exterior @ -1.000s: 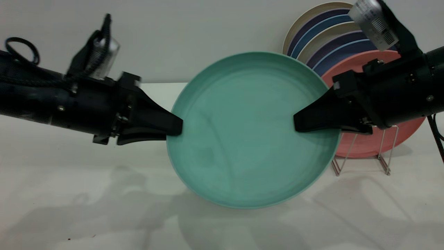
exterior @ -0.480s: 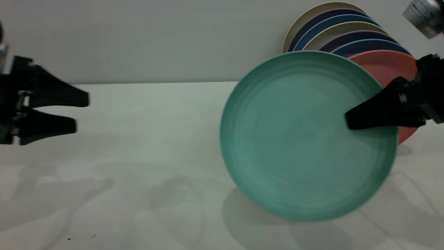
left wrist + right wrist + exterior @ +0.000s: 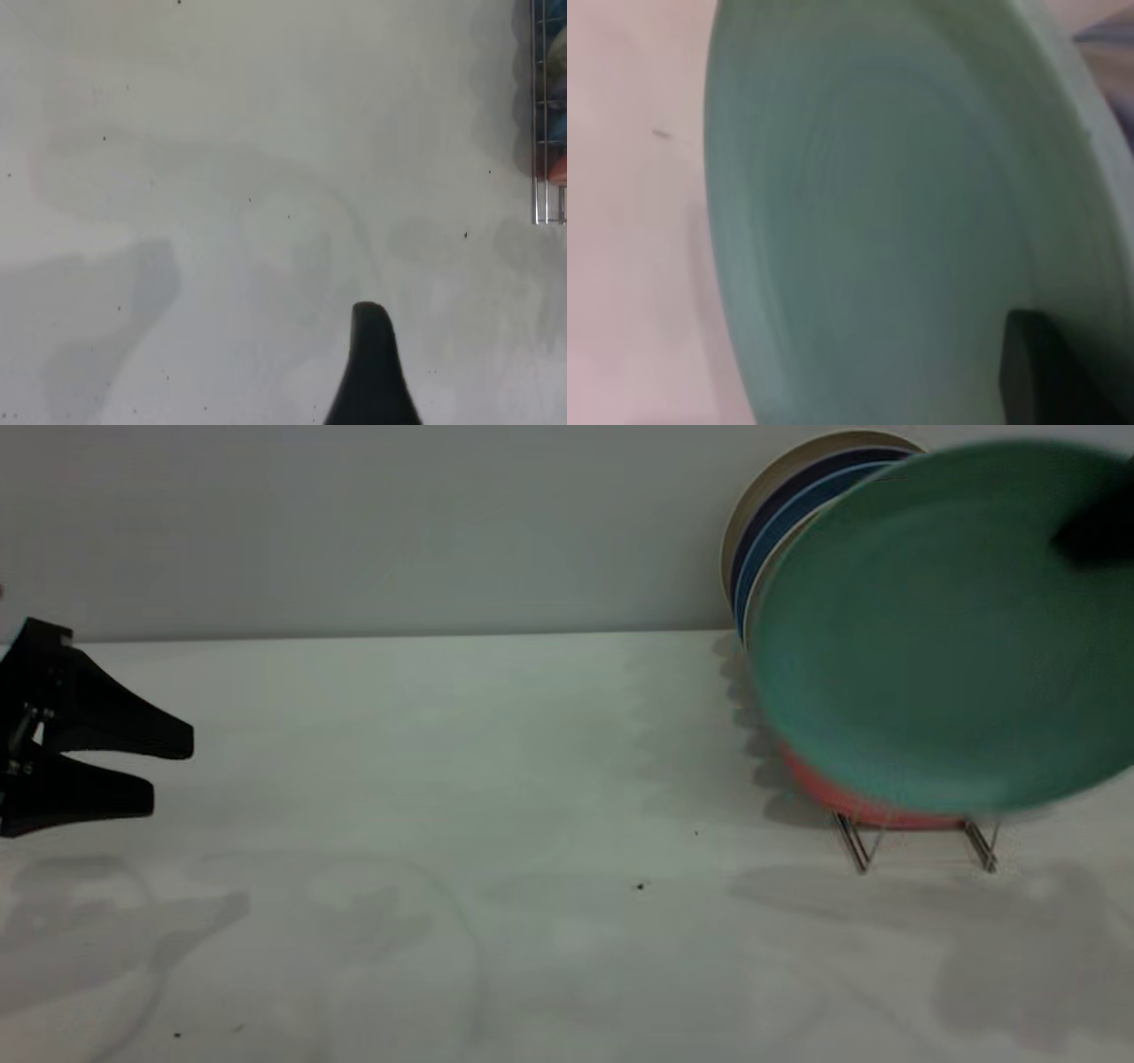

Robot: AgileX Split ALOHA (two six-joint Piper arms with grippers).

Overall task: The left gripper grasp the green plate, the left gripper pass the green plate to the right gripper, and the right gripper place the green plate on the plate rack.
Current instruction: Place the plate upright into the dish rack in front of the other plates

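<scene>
The green plate is tilted and hangs above the rack's wire base (image 3: 858, 850), so it's too early to let go. It needs to stay held in my right gripper, which should first move it over and lower it about 2 cm, until the plate's lower edge (image 3: 957, 802) is behind the rack's front wire.
The green plate (image 3: 930, 629) hangs in the air at the far right, tilted, in front of the plates on the plate rack (image 3: 912, 841). My right gripper (image 3: 1094, 536) is shut on the plate's upper right rim; only a dark jaw tip shows. In the right wrist view the plate (image 3: 904, 221) fills the picture, with one black jaw over its rim. My left gripper (image 3: 168, 771) is open and empty at the far left, low above the table. In the left wrist view one black fingertip (image 3: 370, 354) shows over bare table.
The rack holds a salmon-pink plate (image 3: 850, 802) at the front and several blue, purple and beige plates (image 3: 780, 496) behind. The rack's wire edge (image 3: 547, 115) shows in the left wrist view. A white table (image 3: 496, 806) and a grey wall lie behind.
The right gripper has carried the green plate up and to the right, in front of the racked plates. The left gripper, open since it let go, has dropped slightly at the left edge.
</scene>
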